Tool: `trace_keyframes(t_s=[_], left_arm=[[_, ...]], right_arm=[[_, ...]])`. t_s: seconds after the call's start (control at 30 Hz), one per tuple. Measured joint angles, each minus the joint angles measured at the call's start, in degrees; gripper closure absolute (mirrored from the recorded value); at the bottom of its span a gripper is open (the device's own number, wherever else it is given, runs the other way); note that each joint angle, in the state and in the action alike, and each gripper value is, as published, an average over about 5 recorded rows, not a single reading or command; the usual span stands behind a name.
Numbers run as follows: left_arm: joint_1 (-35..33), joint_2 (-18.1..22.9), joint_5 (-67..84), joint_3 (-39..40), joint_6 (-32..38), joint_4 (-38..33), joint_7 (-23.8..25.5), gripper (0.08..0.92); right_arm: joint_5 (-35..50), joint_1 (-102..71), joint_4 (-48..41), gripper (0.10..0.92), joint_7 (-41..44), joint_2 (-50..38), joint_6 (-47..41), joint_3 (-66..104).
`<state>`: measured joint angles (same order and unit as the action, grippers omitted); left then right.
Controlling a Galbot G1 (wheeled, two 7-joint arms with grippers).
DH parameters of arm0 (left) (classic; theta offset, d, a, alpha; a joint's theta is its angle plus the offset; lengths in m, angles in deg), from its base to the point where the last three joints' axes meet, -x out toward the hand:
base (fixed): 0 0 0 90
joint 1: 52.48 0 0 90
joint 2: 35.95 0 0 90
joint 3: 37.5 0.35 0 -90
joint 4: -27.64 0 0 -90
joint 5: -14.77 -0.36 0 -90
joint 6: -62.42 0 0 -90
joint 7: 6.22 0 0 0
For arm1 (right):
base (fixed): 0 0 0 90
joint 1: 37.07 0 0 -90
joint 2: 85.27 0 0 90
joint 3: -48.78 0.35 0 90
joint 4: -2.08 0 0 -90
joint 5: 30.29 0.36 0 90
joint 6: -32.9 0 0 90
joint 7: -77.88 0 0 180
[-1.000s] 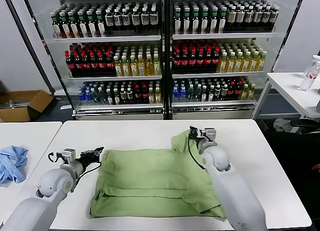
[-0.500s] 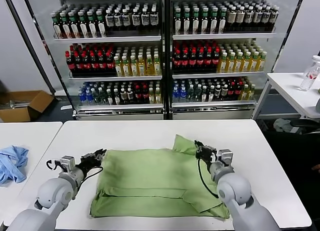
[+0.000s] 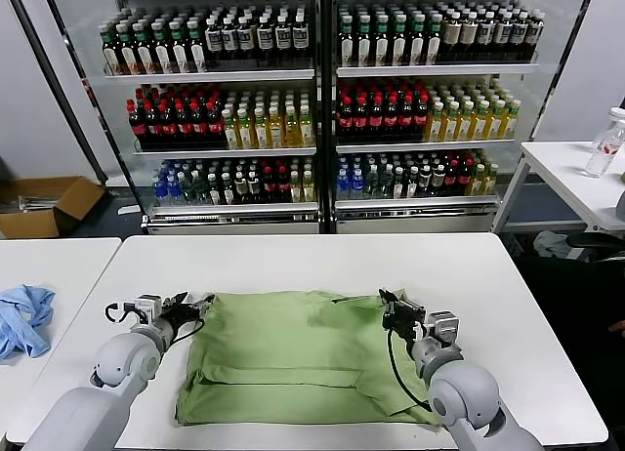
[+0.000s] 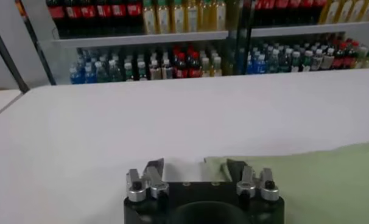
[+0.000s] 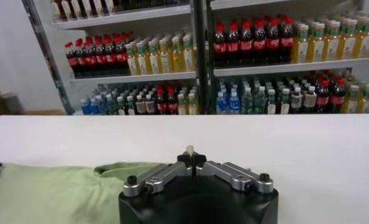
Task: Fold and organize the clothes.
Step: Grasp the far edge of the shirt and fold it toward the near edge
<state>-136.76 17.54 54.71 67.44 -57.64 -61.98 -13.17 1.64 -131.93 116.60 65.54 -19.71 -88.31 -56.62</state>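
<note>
My left gripper should next grab the green shirt by its loose corner (image 3: 213, 302) to fold it over onto the shirt's lower part.
The clothes, one light green shirt (image 3: 293, 358), lie folded into a rough rectangle in the middle of the white table (image 3: 293, 261). At the shirt's left far corner my left gripper (image 3: 195, 303) is open. In the left wrist view that gripper (image 4: 195, 167) shows its jaws spread, with the shirt's (image 4: 306, 179) corner lying on the table by one finger. My right gripper (image 3: 393, 309) sits low at the shirt's right far corner. In the right wrist view that gripper (image 5: 191, 159) is shut on a thin sliver of the green shirt (image 5: 56, 189).
A crumpled light blue cloth (image 3: 24, 319) lies on a separate table at the left. Glass-door coolers full of bottles (image 3: 322, 109) stand behind the table. Another white table (image 3: 576, 173) with a bottle stands at the right, and a cardboard box (image 3: 44, 205) sits on the floor at the left.
My left gripper has opened and let go of the shirt's left corner. My right gripper has come toward me with the right corner still in its grip.
</note>
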Motion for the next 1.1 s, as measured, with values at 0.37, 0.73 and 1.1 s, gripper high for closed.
trace_keyframes(t_s=[0.37, 0.73, 1.1], left_arm=[[0.9, 0.8, 0.3, 1.2, -1.5, 0.9, -0.2, 0.574], [0.3, 0.8, 0.5, 1.3, -1.8, 0.1, 0.5, 0.878], [-7.3, -2.1, 4.4, -4.6, -1.3, -9.6, 0.1, 0.916]], right_arm=[[-0.8, -0.7, 0.7, 0.920, 0.0, -0.2, 0.0, 0.0], [-0.7, -1.5, 2.0, 0.920, 0.0, -0.9, -0.1, 0.9], [1.5, -6.8, 8.3, 0.920, 0.0, -3.0, -0.3, 5.5]])
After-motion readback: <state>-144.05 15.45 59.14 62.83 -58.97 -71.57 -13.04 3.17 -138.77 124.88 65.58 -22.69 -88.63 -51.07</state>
